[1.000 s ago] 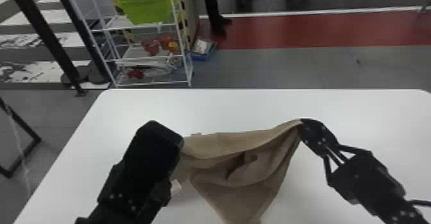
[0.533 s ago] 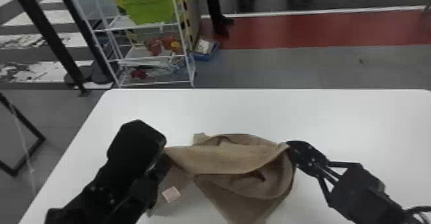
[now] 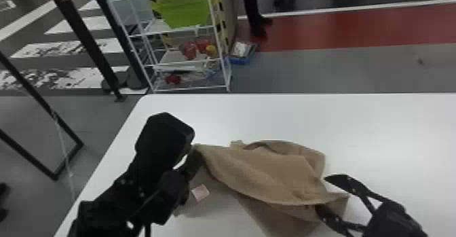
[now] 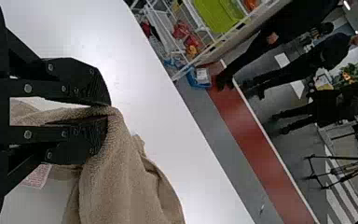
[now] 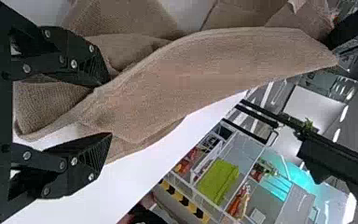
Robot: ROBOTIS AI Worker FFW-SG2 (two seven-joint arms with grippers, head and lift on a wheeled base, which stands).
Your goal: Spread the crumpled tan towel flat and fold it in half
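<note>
My right gripper should next take hold of the crumpled tan towel by its other upper corner (image 3: pixel 342 197) to spread the towel out flat.
The tan towel (image 3: pixel 271 175) lies bunched on the white table, its left corner raised and a pale tag near that end. My left gripper (image 3: pixel 193 160) holds this corner; in the left wrist view the left gripper (image 4: pixel 103 112) is shut on the cloth, which drapes from its fingertips. At the towel's right end, my right gripper (image 3: pixel 322 192) stands open with towel between its fingers. From the right wrist, the towel (image 5: pixel 205 70) stretches off toward the left arm, and the right gripper (image 5: pixel 107 109) has its fingers wide apart around a loose edge.
The white table's (image 3: pixel 390 127) far edge runs behind the towel, its left edge beside my left arm. Past it on the floor stand a white wire rack (image 3: pixel 224 73) with a green bin (image 3: pixel 185 10), and black posts (image 3: pixel 91 49).
My right gripper has opened and released the towel's right corner, which has dropped. The right gripper has come down and nearer; the left has shifted left, still holding its corner.
</note>
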